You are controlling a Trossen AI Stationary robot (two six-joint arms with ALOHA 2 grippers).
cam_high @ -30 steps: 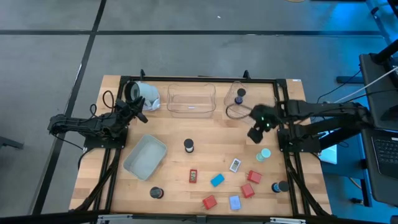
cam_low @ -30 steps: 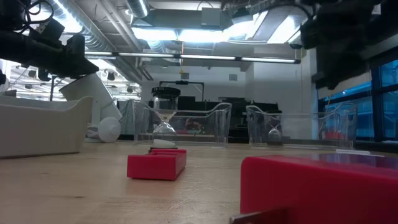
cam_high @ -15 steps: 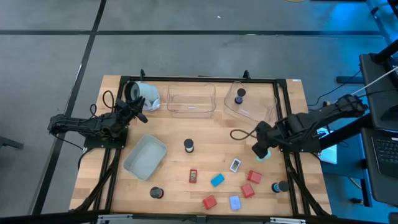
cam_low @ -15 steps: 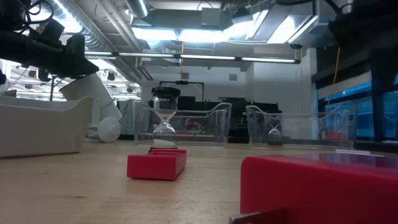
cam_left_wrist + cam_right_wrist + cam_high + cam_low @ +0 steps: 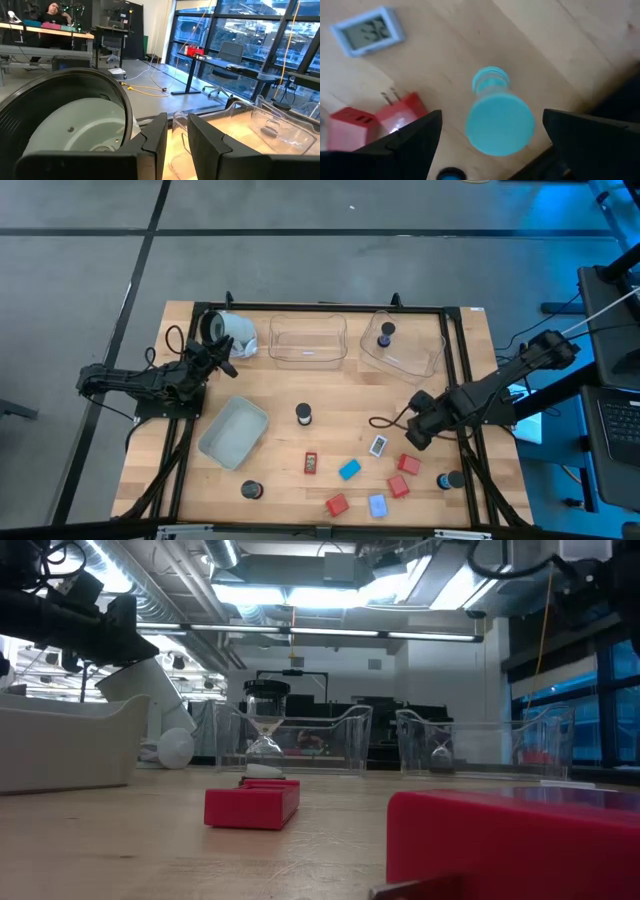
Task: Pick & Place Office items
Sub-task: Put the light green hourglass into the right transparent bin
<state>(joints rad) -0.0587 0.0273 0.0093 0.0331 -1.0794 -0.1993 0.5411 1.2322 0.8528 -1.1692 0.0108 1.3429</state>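
Note:
My right gripper should close, because its round top [image 5: 500,125] is centred between my fingers at their depth. Closing now would hold the teal hourglass.
My right gripper [image 5: 490,145] points down, open, over a teal hourglass-shaped piece [image 5: 500,122] that stands upright on the wood. Its fingers [image 5: 415,140] stand on either side of the piece and clear of it. In the high view the gripper [image 5: 418,432] hides that piece. Other office items lie near it: a white display card [image 5: 378,446], red blocks [image 5: 409,464], a blue block [image 5: 349,470] and a black cylinder [image 5: 303,414]. My left gripper [image 5: 222,360] waits at the far left beside a white cylinder [image 5: 228,330], holding nothing, with a narrow gap between its fingers [image 5: 172,140].
Two clear trays [image 5: 307,342] [image 5: 402,345] stand at the far edge, and the right one holds a dark hourglass [image 5: 385,335]. A grey-blue tray [image 5: 233,432] lies at the left. More pieces sit by the near edge: a red block [image 5: 336,505], a pale blue block [image 5: 377,506] and black cylinders [image 5: 250,490] [image 5: 449,480].
My right gripper has swung from beside the far right clear tray toward the table's near edge. It has sunk and turned about, and now hangs over the teal piece. Nothing on the table has moved.

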